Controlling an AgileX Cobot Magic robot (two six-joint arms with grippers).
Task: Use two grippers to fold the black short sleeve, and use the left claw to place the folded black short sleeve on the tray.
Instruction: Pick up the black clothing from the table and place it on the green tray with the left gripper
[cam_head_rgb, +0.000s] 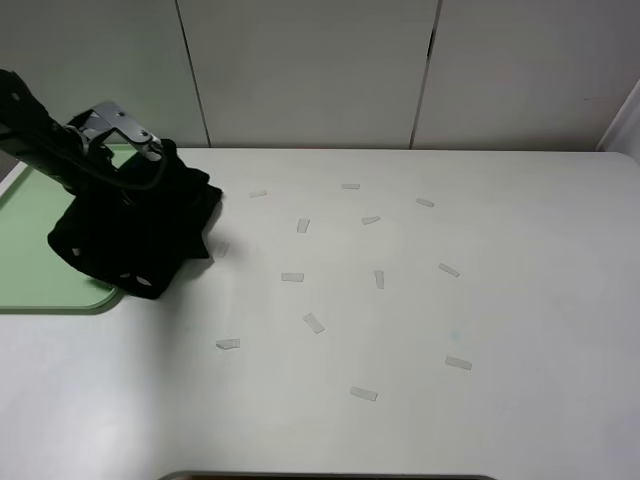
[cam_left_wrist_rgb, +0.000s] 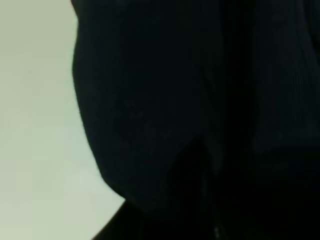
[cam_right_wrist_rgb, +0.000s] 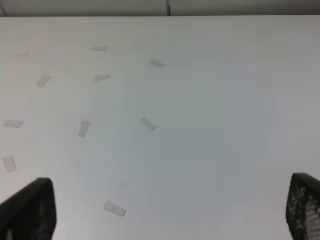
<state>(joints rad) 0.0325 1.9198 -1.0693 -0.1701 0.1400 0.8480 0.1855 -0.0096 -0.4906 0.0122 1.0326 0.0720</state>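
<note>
The folded bundle's lower edge (cam_head_rgb: 150, 290) hangs past the green tray's rim (cam_head_rgb: 100, 305) in the high view, so my left gripper should move it about 11 cm to the left, farther over the tray, before release.
The black short sleeve (cam_head_rgb: 130, 235) is a folded bundle at the table's left, partly over the right edge of the green tray (cam_head_rgb: 30, 250) and held up partly above the white table. My left gripper (cam_head_rgb: 135, 160) is at the bundle's top, buried in the cloth and apparently shut on it. In the left wrist view black fabric (cam_left_wrist_rgb: 200, 100) fills most of the frame and hides the fingers; pale green tray (cam_left_wrist_rgb: 35, 125) shows beside it. My right gripper (cam_right_wrist_rgb: 170, 210) is open and empty above bare table, with only its two fingertips (cam_right_wrist_rgb: 30, 210) showing. It is out of the high view.
Several small pale tape pieces (cam_head_rgb: 292, 277) are scattered over the middle and right of the white table (cam_head_rgb: 520, 300). They also show in the right wrist view (cam_right_wrist_rgb: 148, 123). A wall of white panels (cam_head_rgb: 320, 70) stands behind the table.
</note>
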